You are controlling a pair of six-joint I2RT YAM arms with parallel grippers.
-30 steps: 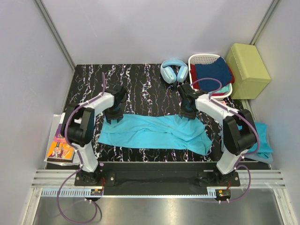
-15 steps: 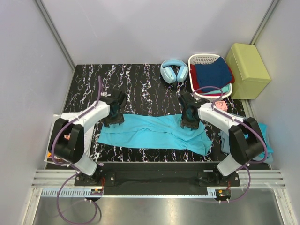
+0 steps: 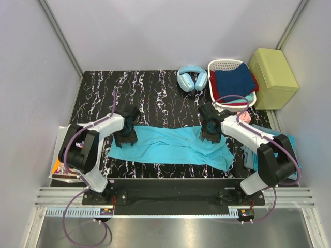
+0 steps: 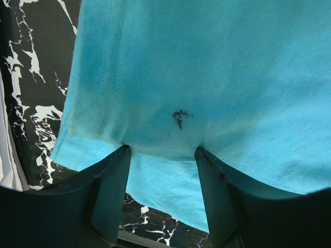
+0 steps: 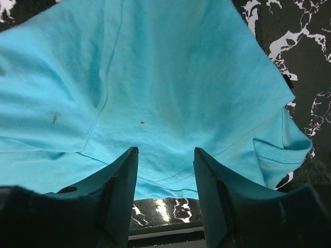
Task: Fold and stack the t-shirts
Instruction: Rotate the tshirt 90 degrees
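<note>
Both fingers hover above smooth, undented fabric [image 5: 165, 150] beside the stitched hem [image 5: 235, 146], so closing now would miss the turquoise t-shirt. My right gripper lowers first, before it closes.
A turquoise t-shirt [image 3: 170, 145] lies folded into a long band across the near part of the black marbled table [image 3: 155, 93]. My left gripper [image 3: 125, 137] is low over the shirt's left end. In the left wrist view my left gripper [image 4: 163, 150] is open, with a fabric edge of the shirt [image 4: 207, 77] at its fingertips. My right gripper [image 3: 209, 133] is low over the shirt, in from its far edge, right of the middle. In the right wrist view my right gripper [image 5: 165, 150] is open over the shirt [image 5: 170, 77], with a sleeve at the right.
Light blue headphones [image 3: 192, 78] lie at the back. A white basket [image 3: 223, 65] with dark blue and red clothes stands at the back right, next to a yellow-green box [image 3: 273, 70]. Another turquoise cloth [image 3: 289, 150] lies at the right edge. A booklet [image 3: 64, 165] lies left of the table.
Both grippers have moved toward the near side and are over the shirt, in from its far edge. The shirt has barely shifted.
</note>
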